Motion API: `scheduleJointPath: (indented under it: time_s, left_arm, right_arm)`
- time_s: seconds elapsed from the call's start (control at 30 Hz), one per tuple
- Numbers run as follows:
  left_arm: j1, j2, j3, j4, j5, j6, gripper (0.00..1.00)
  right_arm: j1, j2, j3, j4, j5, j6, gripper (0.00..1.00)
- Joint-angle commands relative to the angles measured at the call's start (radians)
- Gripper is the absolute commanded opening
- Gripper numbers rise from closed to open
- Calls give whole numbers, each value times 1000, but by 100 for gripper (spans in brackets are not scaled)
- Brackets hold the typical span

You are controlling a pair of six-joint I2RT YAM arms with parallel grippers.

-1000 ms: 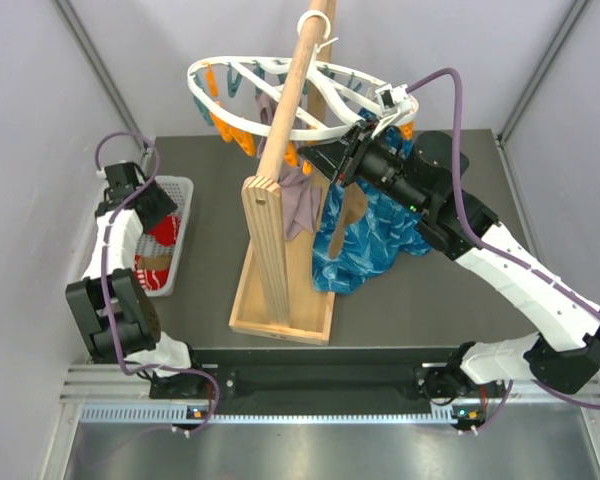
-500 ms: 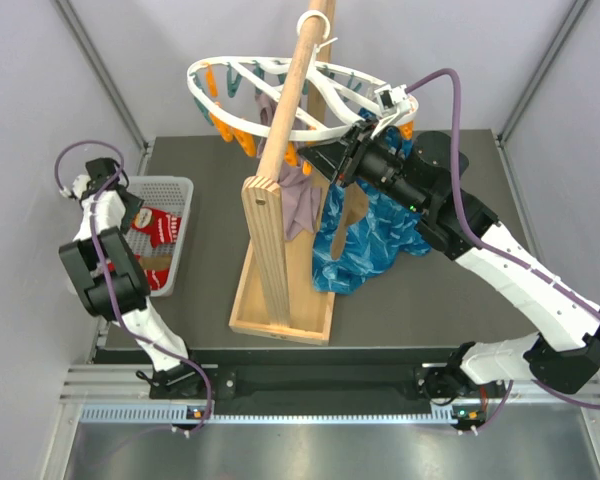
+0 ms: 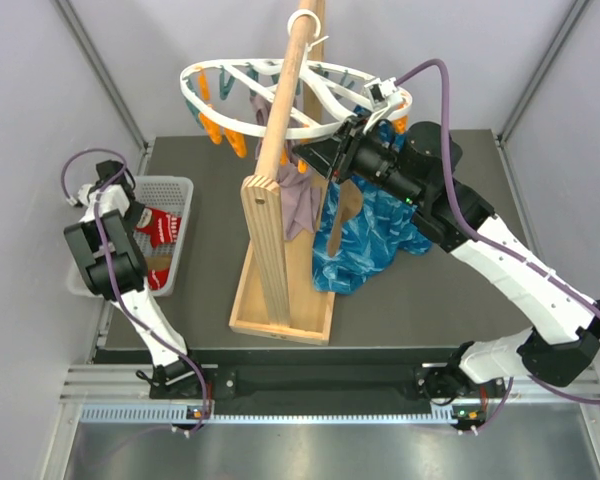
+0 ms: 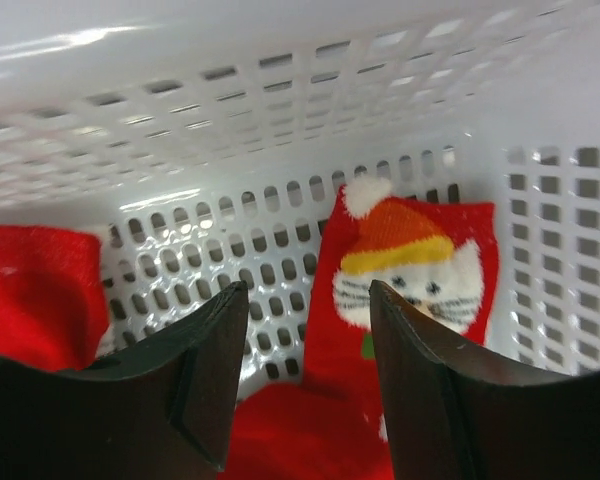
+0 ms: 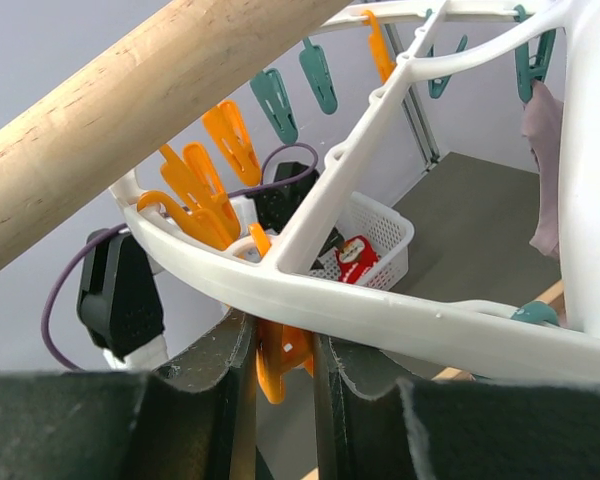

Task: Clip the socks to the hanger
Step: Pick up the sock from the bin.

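Note:
My left gripper needs to grab the red cat sock next by its side edge near the hat's white tip. This leaves the sock's cuff free for the orange peg (image 3: 302, 158).
The hanger (image 3: 242, 125), a white oval ring with orange and teal pegs, hangs from the wooden pole. My right gripper (image 5: 283, 335) is shut on an orange peg (image 5: 272, 375) just under the ring's rim (image 5: 380, 310). A mauve sock (image 3: 300, 205) and a tan-brown sock (image 3: 342, 210) dangle below the ring. My left gripper (image 4: 308, 300) is open inside the white mesh basket (image 4: 230, 130), just above red socks. One red sock (image 4: 410, 260) shows a white cat in a hat, and another (image 4: 40, 290) lies to the left. From above, the left gripper (image 3: 135, 212) is at the basket's left side.
The wooden pole stand (image 3: 270, 250) rises from its base in the middle of the table. A blue patterned cloth (image 3: 380, 235) lies heaped to its right, under my right arm. The basket (image 3: 180, 185) sits at the table's left edge, near the wall.
My left arm has swung from over the basket's middle to its far left side, the gripper staying open. The right gripper and the hanger ring have shifted slightly left.

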Motion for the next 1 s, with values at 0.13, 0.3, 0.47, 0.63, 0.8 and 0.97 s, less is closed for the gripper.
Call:
scheduleJointPath:
  time_s: [0.13, 0.3, 0.47, 0.63, 0.8, 0.97]
  left_arm:
    - [-5, 109, 62, 37, -8, -4, 56]
    - [-19, 116, 59, 91, -19, 38, 46]
    - [-22, 99, 44, 159, 21, 87, 21]
    - [-28, 39, 18, 212, 42, 139, 0]
    - [-31, -100, -76, 261, 67, 188, 0]
    - [-31, -296, -150, 271, 252, 174, 0]
  right_arm:
    - [-25, 54, 14, -123, 43, -12, 0]
    - [-25, 57, 9, -126, 44, -11, 0]
    - [-25, 51, 6, -128, 50, -17, 0]
    - [-25, 40, -3, -131, 59, -18, 0]
    - [-24, 23, -20, -125, 62, -15, 0]
    - [-25, 13, -40, -117, 62, -14, 0]
